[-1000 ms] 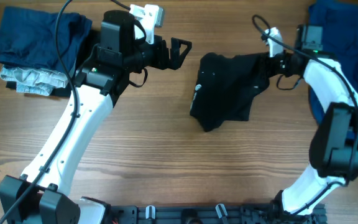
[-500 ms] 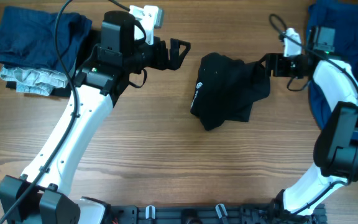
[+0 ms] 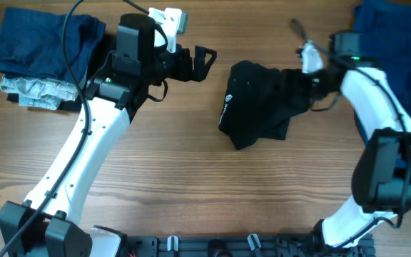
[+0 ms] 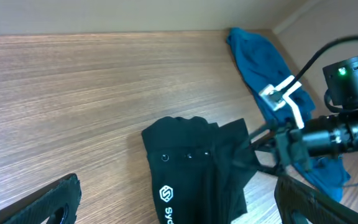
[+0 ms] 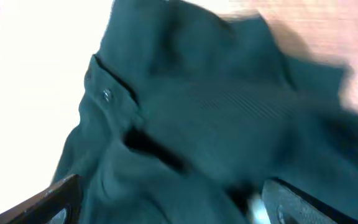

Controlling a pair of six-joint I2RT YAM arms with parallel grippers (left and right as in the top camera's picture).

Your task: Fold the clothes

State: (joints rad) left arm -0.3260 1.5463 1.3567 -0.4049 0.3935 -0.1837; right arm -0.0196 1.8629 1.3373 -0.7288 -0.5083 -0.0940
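Observation:
My right gripper grips the crumpled black shirt by its edge (image 3: 300,89) (image 5: 178,169) opposite the white logo next, to spread it for folding.
The black shirt (image 3: 261,103) lies crumpled at centre right of the table, a white logo at its left edge; it also shows in the left wrist view (image 4: 197,171). My right gripper (image 3: 310,82) hovers at the shirt's right edge, jaws wide open. In the right wrist view the dark fabric (image 5: 191,106) fills the frame between and beyond the right gripper (image 5: 179,205). My left gripper (image 3: 207,60) stands open above bare wood, left of the shirt and apart from it. A royal-blue garment (image 3: 398,43) lies bunched at the far right, also visible from the left wrist (image 4: 260,62).
A folded stack sits at the back left: a navy garment (image 3: 41,43) on top of a grey patterned one (image 3: 34,91). The right arm (image 3: 377,93) crosses over the blue garment. Bare wooden table (image 3: 212,185) stretches in front of the shirt.
My right gripper opened and let go of the black shirt's right edge, drew back right, then returned over the shirt. The shirt slumped flatter. The left arm has not moved.

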